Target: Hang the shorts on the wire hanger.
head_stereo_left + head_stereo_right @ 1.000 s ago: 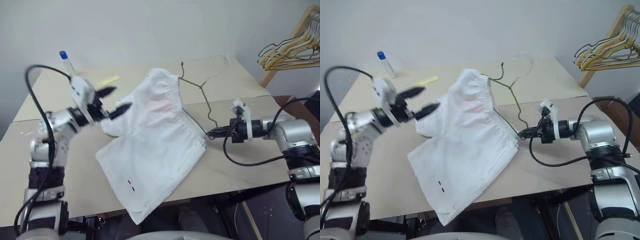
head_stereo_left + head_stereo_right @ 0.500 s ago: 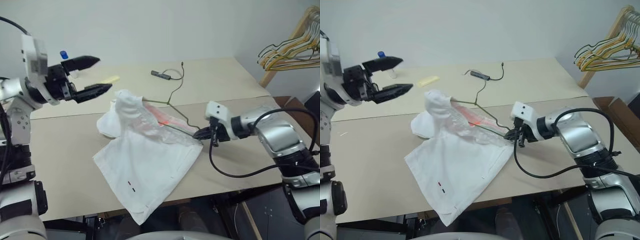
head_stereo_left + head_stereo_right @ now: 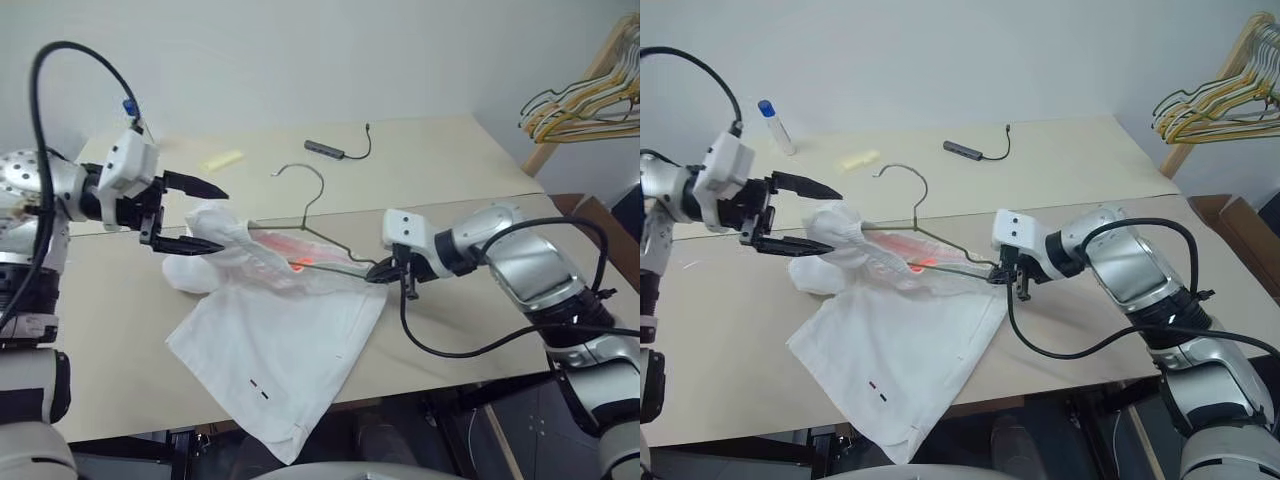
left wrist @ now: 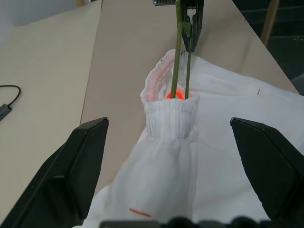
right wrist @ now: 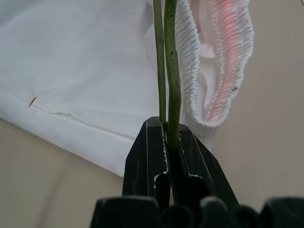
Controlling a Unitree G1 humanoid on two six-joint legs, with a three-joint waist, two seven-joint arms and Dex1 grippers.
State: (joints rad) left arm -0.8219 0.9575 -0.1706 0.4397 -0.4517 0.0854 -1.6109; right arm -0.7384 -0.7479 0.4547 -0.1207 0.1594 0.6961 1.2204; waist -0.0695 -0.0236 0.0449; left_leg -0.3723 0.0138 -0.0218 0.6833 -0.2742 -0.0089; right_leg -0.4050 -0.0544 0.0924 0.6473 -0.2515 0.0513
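The bunched end of the waistband [image 3: 236, 232] stands up around the hanger while the legs lie flat, so the left gripper should grab the shorts [image 3: 280, 340] there next.
The white shorts [image 3: 280, 340] lie on the table [image 3: 470, 190], their elastic waistband [image 4: 171, 111] bunched up around one arm of the wire hanger [image 3: 318, 232]. The hanger's hook [image 3: 305, 178] stands free above the cloth. My right gripper [image 3: 384, 276] is shut on the hanger's corner wires [image 5: 168, 61] at the shorts' right edge. My left gripper [image 3: 222, 220] is open, its fingers [image 4: 85, 161] on either side of the bunched left end of the waist, not touching it. A pink glow shows inside the waistband.
A blue-capped tube [image 3: 773, 125], a yellow strip [image 3: 222, 160] and a dark cable with a plug [image 3: 335, 150] lie at the back of the table. A bunch of hangers [image 3: 580, 105] hangs at the far right. The shorts' hem overhangs the table's front edge.
My right gripper has pushed the hanger left into the waistband, bunching the cloth; the hook swung left. My left gripper lifted off the shorts, then came back down beside the bunched end.
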